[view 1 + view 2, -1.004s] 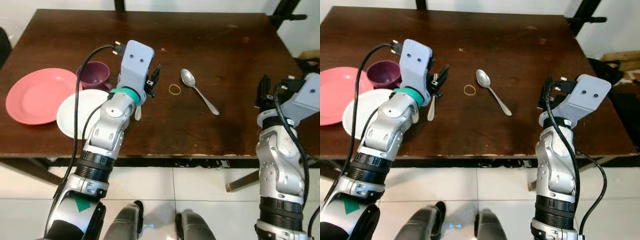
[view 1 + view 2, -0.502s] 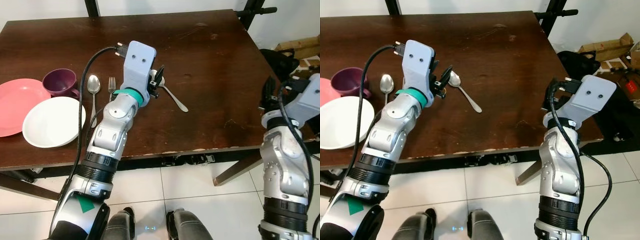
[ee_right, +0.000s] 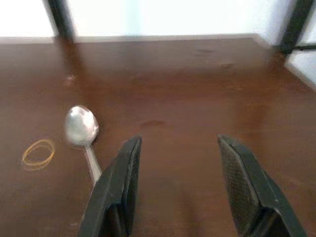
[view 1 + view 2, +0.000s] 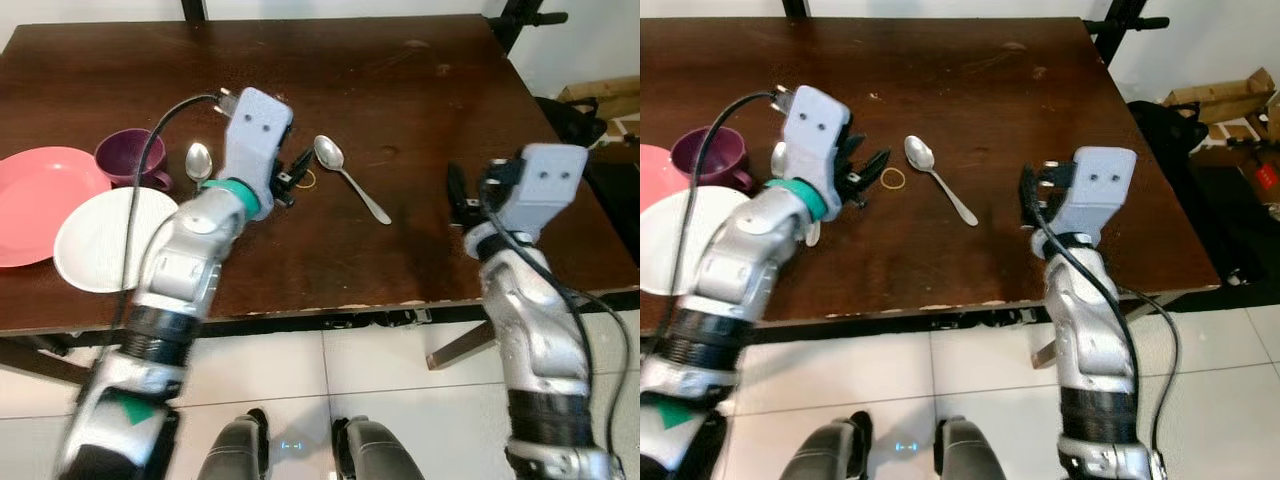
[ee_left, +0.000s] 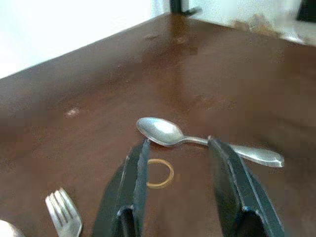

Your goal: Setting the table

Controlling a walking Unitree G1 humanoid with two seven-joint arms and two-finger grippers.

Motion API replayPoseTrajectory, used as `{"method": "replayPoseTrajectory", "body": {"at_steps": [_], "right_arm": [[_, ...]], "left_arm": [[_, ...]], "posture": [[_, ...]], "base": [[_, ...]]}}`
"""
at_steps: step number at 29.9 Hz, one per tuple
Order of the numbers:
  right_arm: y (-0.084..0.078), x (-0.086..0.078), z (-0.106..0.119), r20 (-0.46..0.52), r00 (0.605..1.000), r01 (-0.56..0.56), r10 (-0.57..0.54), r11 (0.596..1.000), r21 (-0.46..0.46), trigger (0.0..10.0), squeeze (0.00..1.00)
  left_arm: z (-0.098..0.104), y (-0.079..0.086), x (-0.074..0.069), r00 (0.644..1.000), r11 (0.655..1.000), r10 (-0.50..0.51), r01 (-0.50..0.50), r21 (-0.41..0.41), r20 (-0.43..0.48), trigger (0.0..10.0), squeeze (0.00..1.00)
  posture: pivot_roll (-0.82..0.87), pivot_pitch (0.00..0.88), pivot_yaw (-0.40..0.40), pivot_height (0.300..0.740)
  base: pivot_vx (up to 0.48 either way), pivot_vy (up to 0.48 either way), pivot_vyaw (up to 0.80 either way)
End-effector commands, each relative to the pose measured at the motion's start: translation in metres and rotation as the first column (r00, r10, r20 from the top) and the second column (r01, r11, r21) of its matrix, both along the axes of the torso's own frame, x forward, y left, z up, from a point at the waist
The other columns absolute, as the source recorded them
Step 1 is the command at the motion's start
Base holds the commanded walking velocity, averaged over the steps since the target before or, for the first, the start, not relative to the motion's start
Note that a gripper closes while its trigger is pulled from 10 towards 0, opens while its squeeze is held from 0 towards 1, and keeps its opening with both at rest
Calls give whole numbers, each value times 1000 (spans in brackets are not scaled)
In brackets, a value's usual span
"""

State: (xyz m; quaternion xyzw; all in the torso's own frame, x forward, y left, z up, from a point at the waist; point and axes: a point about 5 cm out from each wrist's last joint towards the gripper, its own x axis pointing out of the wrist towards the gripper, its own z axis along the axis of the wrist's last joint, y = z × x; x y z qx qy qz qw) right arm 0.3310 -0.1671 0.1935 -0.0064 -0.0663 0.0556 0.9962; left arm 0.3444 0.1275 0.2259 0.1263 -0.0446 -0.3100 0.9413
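Observation:
My right gripper grabs the spoon by its slim, straight handle (image 4: 367, 197) next, since the bowl of the silver spoon is round and sloping.
A silver spoon (image 4: 346, 176) lies in the middle of the dark wooden table (image 4: 420, 110), with a yellow rubber band (image 4: 893, 178) just to its left. My left gripper (image 5: 177, 143) hovers open over the rubber band, empty, its tips close to the spoon's bowl (image 5: 159, 131). My right gripper (image 3: 178, 140) is open and empty above the table, to the right of the spoon's handle. At the left stand a pink plate (image 4: 30, 205), a white plate (image 4: 100, 240) and a purple cup (image 4: 130, 158). A second spoon (image 4: 198, 160) and a fork (image 5: 64, 215) lie beside them.
The table's front edge (image 4: 400, 300) runs just below both arms, over white floor tiles. A black bag (image 4: 1165, 120) and a cardboard box (image 4: 1240, 95) sit on the floor past the table's right side.
The camera has shifted. My right arm has come in from the table's right edge toward the spoon. My left gripper has drawn back slightly from the spoon's bowl to the rubber band.

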Motion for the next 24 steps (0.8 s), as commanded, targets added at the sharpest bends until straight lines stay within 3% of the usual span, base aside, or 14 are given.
{"method": "replayPoseTrajectory", "body": {"at_steps": [1,2,4,6,8,9,12,24], "right_arm": [[8,13,-7,-74,994,-90,86,995,-44,10000,0],[13,22,-7,-101,986,-139,131,988,-72,10000,0],[13,22,-7,-101,986,-139,131,988,-72,10000,0],[25,36,-13,-170,959,-239,226,969,-61,10000,0],[25,36,-13,-170,959,-239,226,969,-61,10000,0],[36,43,-20,-219,931,-305,292,952,-28,10000,0],[41,45,-25,-240,917,-331,319,944,-9,10000,0],[34,55,-26,-250,919,-336,305,938,-91,10000,0]], "left_arm": [[5,13,-8,994,993,-112,112,36,-12,10000,0],[11,24,-11,990,988,-138,139,75,-6,10000,0],[11,24,-11,990,988,-138,139,75,-6,10000,0],[18,37,-15,988,981,-154,153,118,-1,10000,0],[18,37,-15,988,981,-154,153,118,-1,10000,0],[16,38,-22,986,978,-163,164,132,-14,10000,0],[11,33,-28,985,976,-170,171,133,-22,10000,0],[19,31,-43,973,964,-224,230,131,-54,10000,0]], "posture": [[26,116,16,740],[36,118,11,740],[36,118,11,740],[78,139,-7,740],[78,139,-7,740],[92,151,-11,740],[102,162,-15,740],[138,238,-3,740]], "base": [[0,0,0],[0,0,0],[0,0,0],[0,0,0],[0,0,0],[0,0,0],[0,0,0],[0,0,0]]}}
